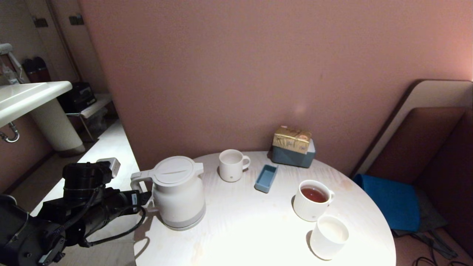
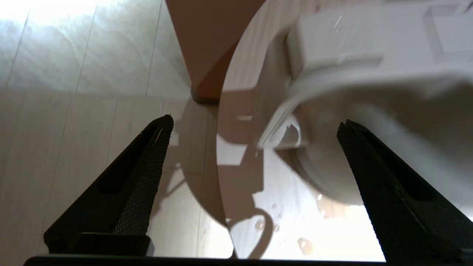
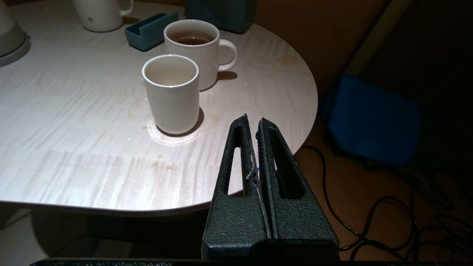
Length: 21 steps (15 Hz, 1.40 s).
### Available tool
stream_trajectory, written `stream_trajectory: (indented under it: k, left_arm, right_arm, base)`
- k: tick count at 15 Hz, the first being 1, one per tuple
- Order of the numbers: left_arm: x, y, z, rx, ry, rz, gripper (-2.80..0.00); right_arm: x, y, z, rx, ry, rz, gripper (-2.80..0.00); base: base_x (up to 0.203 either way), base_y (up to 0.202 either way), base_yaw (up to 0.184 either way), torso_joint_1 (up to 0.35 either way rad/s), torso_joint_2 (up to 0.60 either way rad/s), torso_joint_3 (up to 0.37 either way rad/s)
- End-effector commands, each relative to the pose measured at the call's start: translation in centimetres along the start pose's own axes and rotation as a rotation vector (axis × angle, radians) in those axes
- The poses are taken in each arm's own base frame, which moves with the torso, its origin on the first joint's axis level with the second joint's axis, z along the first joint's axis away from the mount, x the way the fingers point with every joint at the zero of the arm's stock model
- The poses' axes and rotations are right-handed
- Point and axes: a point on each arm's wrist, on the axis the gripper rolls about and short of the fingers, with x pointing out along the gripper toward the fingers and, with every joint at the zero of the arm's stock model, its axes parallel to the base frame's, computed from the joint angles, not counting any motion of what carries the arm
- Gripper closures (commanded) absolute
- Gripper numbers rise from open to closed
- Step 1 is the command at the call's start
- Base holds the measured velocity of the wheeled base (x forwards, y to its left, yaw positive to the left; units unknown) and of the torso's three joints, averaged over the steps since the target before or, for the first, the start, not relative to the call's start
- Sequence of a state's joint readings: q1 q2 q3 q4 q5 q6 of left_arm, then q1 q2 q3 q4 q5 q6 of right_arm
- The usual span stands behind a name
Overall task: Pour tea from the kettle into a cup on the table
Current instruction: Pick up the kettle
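Note:
My left gripper will take hold of the kettle by its handle [image 1: 135, 181] next, so that the cream-white kettle's spout [image 1: 199, 168] stays free to pour tea into a cup.
The cream-white kettle [image 1: 178, 192] stands upright at the left edge of the round table [image 1: 240, 232], lid on, handle [image 1: 138, 177] facing my left arm. My left gripper [image 2: 255, 122] is open, level with the handle [image 2: 275, 127]; the handle lies between the fingers, apart from both. Nothing is held. The smooth white cup [image 1: 329, 236] stands at the table's near right, its inside pale. Tea [image 1: 314, 194] fills a ribbed mug [image 1: 311, 201] just behind it. Beside the table's right rim my right gripper [image 3: 253, 123] hangs shut and empty, near the cup [image 3: 172, 94].
A second ribbed mug [image 1: 231, 165] stands at the back of the table, next to a small blue tray [image 1: 266, 178] and a tissue box [image 1: 293, 150]. Drops and rings of liquid mark the tabletop [image 3: 159, 162]. A pink wall runs behind; a blue cushion [image 1: 391, 201] lies right.

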State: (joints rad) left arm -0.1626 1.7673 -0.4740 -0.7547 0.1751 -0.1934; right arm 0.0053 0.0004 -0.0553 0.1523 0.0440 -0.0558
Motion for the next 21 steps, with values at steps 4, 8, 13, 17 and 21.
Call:
stream_trajectory:
  k: [4, 8, 13, 17, 21]
  left_arm:
    - [0.7, -0.2, 0.6, 0.007, -0.019, 0.003, -2.8]
    - [2.2, -0.3, -0.1, 0.008, -0.018, 0.011, -2.8]
    - [3.6, -0.4, -0.4, 0.0, -0.063, 0.028, -2.8]
    - [4.1, -0.6, 0.0, -0.001, -0.077, 0.026, -2.8]
    - [3.9, -0.6, 0.1, -0.005, -0.083, 0.024, -2.8]
  right_arm:
    - [0.0, 0.0, 0.0, -0.001, 0.001, 0.001, 0.0]
    - [0.0, 0.0, 0.0, -0.001, 0.001, 0.001, 0.0]
    - [0.0, 0.0, 0.0, -0.001, 0.001, 0.001, 0.0]
    - [0.0, 0.0, 0.0, -0.001, 0.001, 0.0, 0.0]
    - [0.0, 0.0, 0.0, -0.001, 0.001, 0.001, 0.0]
  base:
    - [0.0, 0.0, 0.0, 0.0, 0.0, 0.0]
    - [0.0, 0.0, 0.0, 0.0, 0.0, 0.0]
    - [0.0, 0.0, 0.0, 0.0, 0.0, 0.0]
    - [0.0, 0.0, 0.0, 0.0, 0.0, 0.0]
    - [0.0, 0.0, 0.0, 0.0, 0.0, 0.0]
